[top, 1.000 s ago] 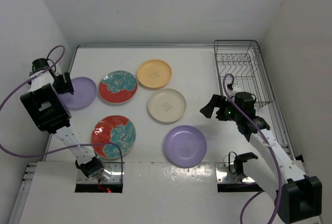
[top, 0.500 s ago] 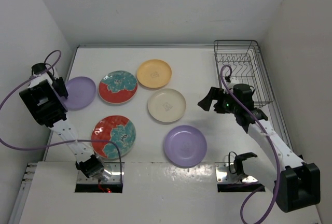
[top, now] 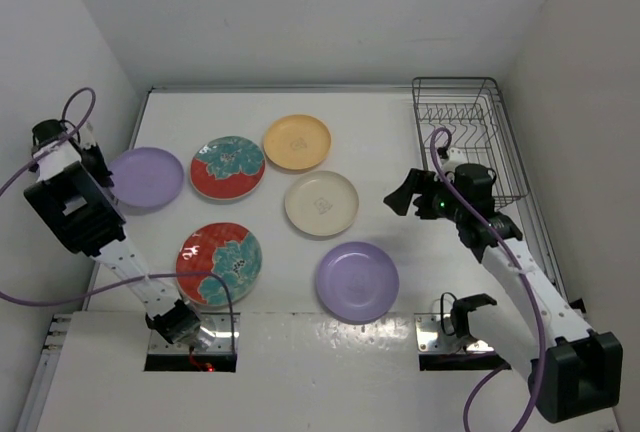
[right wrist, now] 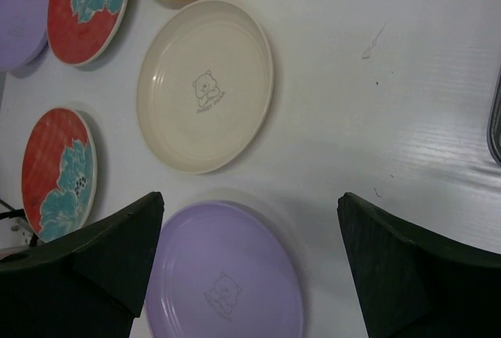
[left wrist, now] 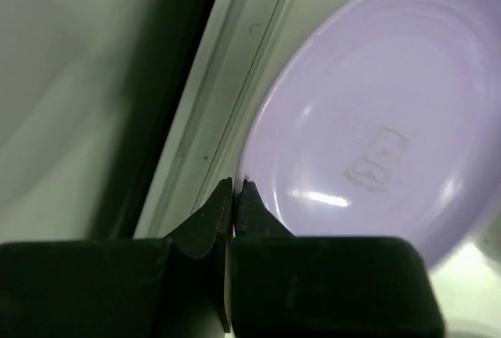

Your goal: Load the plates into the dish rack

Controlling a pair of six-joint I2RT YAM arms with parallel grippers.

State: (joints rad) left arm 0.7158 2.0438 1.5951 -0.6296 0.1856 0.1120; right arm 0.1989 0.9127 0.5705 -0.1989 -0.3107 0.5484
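Note:
The right gripper grabs the held lilac plate by its rim opposite my left gripper next, leaving the plate's edge free for the rack (top: 465, 137).
Six plates lie flat on the white table: a lilac plate (top: 147, 177) at far left, two red floral plates (top: 228, 167) (top: 219, 263), an orange-yellow plate (top: 297, 142), a cream plate (top: 321, 203) and a second lilac plate (top: 357, 281). My left gripper (left wrist: 235, 185) is shut on the left rim of the far-left lilac plate (left wrist: 368, 127), by the table's edge. My right gripper (right wrist: 250, 197) hangs open above the table, between the cream plate (right wrist: 205, 84) and the dish rack, holding nothing. The dish rack (top: 465, 137) stands empty at the back right.
White walls close in the table on the left, back and right. A raised table rim (left wrist: 227, 103) runs just left of the held plate. The right arm's cable (top: 437, 157) loops in front of the rack.
My left gripper has closed on the lilac plate's rim and pulled back to the left, shifting the plate slightly. The right gripper has barely moved and has narrowed a little.

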